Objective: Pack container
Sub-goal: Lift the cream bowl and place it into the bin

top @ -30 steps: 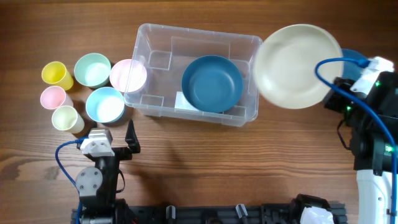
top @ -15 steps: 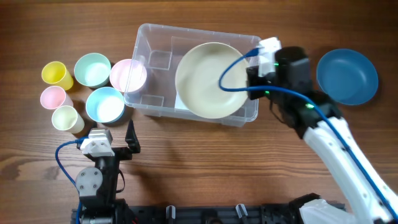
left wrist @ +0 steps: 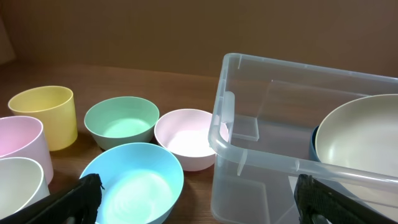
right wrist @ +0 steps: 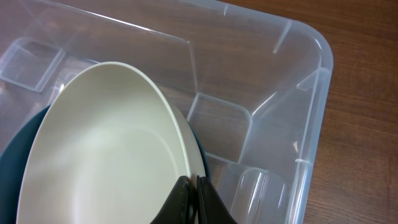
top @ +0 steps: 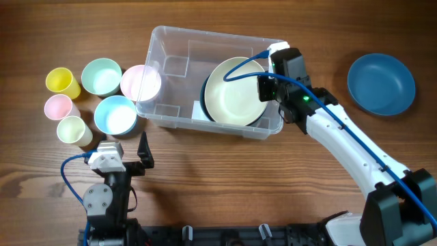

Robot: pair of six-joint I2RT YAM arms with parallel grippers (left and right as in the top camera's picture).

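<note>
My right gripper should open now. The cream bowl is resting tilted inside the dark blue bowl (top: 203, 101), so the cream bowl would settle into the dark blue bowl.
The clear container (top: 164, 41) stands at the table's middle back. A dark blue bowl (top: 203, 101) lies inside it. A cream bowl (top: 235, 90) rests tilted in that blue bowl. My right gripper (top: 268, 87) is shut on the cream bowl's right rim, inside the container. The right wrist view shows the fingers (right wrist: 192, 186) pinching the cream rim (right wrist: 106, 149) above the dark blue bowl (right wrist: 18, 149) and near the container's wall (right wrist: 311, 81). My left gripper (left wrist: 199, 199) is open and empty, in front of the container's left end (left wrist: 261, 152).
A second blue bowl (top: 381, 84) sits on the table at the right. Left of the container stand pink (top: 141, 82), green (top: 101, 76) and light blue (top: 115, 115) bowls, plus yellow (top: 61, 83), pink (top: 59, 107) and cream (top: 73, 130) cups.
My right arm carried the cream bowl left from beside the container into it and lowered it onto the dark blue bowl. The left arm has not moved.
</note>
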